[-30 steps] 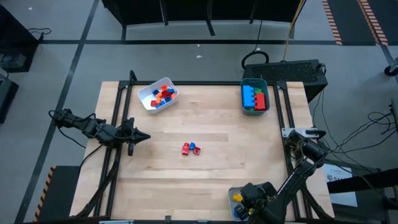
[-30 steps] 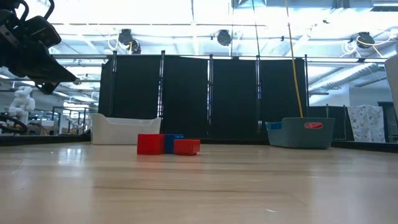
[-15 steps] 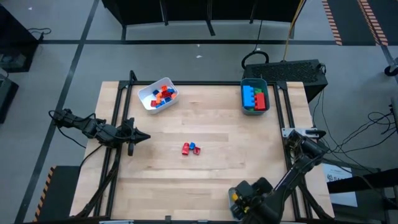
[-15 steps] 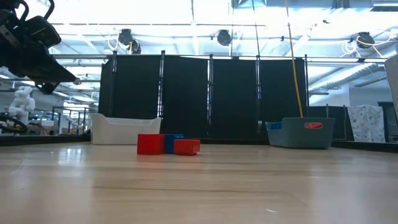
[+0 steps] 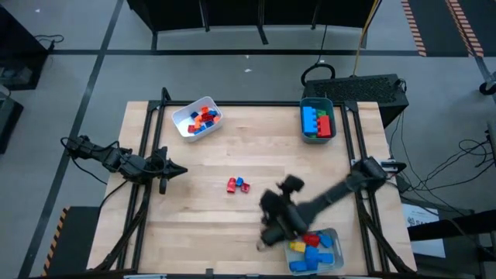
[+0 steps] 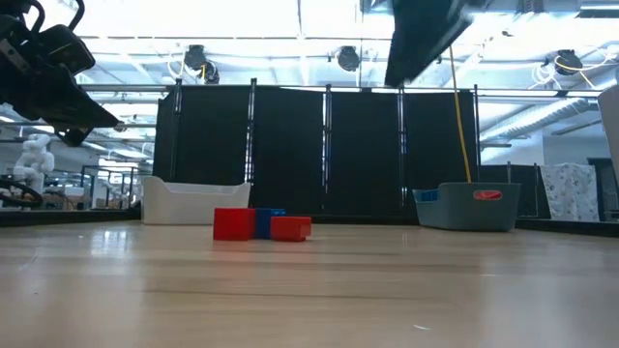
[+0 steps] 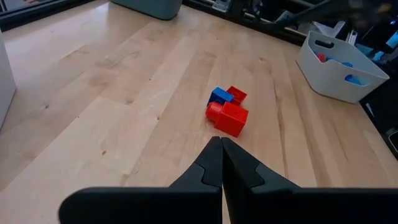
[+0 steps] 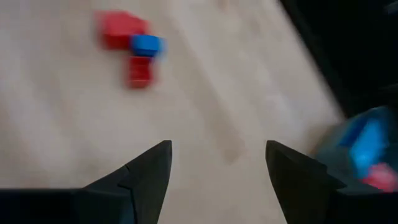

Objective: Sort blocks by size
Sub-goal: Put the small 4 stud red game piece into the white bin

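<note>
I need to grab the small red block's opposite sides with my right gripper next, to sort the small red block into the white tray [image 5: 191,124] of small blocks.
Three blocks lie together mid-table: a larger red block [image 5: 231,185], a small blue one [image 5: 239,183] and a small red one [image 5: 245,187]. They also show in the low view [image 6: 233,223], the left wrist view [image 7: 230,117] and the right wrist view [image 8: 121,30]. My right gripper [image 5: 273,221] is open and empty above the table, to the near right of the three blocks, its fingers [image 8: 146,174] wide apart. My left gripper [image 5: 177,170] is shut and empty at the table's left edge, pointing at the blocks [image 7: 219,149].
A white tray [image 5: 184,124] with small red, blue and orange blocks stands at the far left. A teal tray [image 5: 318,138] with blue, green and red blocks stands at the far right. A pale tray [image 5: 332,236] with yellow, blue and red blocks stands at the near right edge.
My right arm has swung fast from the table's near right corner toward the left and the far side. It now reaches over the table near the three blocks. The near right tray that it covered now shows. The blocks have not moved.
</note>
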Controlling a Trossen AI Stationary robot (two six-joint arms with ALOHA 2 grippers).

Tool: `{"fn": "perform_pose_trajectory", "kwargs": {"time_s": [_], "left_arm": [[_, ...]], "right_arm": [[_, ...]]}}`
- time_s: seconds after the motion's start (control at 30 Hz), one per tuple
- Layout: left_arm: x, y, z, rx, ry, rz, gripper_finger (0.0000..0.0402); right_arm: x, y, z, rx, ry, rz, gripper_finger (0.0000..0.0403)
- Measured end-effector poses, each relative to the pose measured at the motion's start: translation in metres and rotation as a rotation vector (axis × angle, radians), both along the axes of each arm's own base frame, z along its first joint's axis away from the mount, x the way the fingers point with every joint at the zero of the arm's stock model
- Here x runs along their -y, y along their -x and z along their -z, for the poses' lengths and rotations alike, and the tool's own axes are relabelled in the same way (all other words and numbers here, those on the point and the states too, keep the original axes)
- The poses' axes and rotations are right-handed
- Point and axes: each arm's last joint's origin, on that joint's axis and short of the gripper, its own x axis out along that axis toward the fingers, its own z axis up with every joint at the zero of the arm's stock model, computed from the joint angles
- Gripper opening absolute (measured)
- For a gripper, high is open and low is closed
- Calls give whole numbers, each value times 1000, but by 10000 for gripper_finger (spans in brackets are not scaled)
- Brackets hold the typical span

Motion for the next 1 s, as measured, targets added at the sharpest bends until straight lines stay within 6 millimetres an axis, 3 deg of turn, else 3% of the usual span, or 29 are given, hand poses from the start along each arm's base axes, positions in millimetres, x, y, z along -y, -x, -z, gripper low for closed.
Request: {"fn": "perform_pose_trajectory", "kwargs": {"time_s": [0.17, 0.33, 0.5, 0.63, 0.7, 0.83, 1.0], "left_arm": [[0, 0, 0, 0, -6, 3, 2], [0, 0, 0, 0, -7, 3, 2], [0, 0, 0, 4, -27, -7, 2], [-1, 0, 0, 6, -31, -19, 2], [-1, 0, -1, 7, -31, -19, 2], [-1, 0, -1, 16, -31, -29, 2], [-1, -1, -2, 21, -34, -40, 2]], "right_arm": [[44, -4, 11, -56, 21, -15, 242], [61, 27, 10, 83, 2, -128, 242], [100, 73, 39, 431, -127, -140, 242], [122, 90, 75, 700, -318, -176, 242], [124, 90, 80, 768, -352, -230, 242], [120, 76, 92, 726, -294, -279, 242], [110, 33, 106, 631, -210, -343, 242]]}}
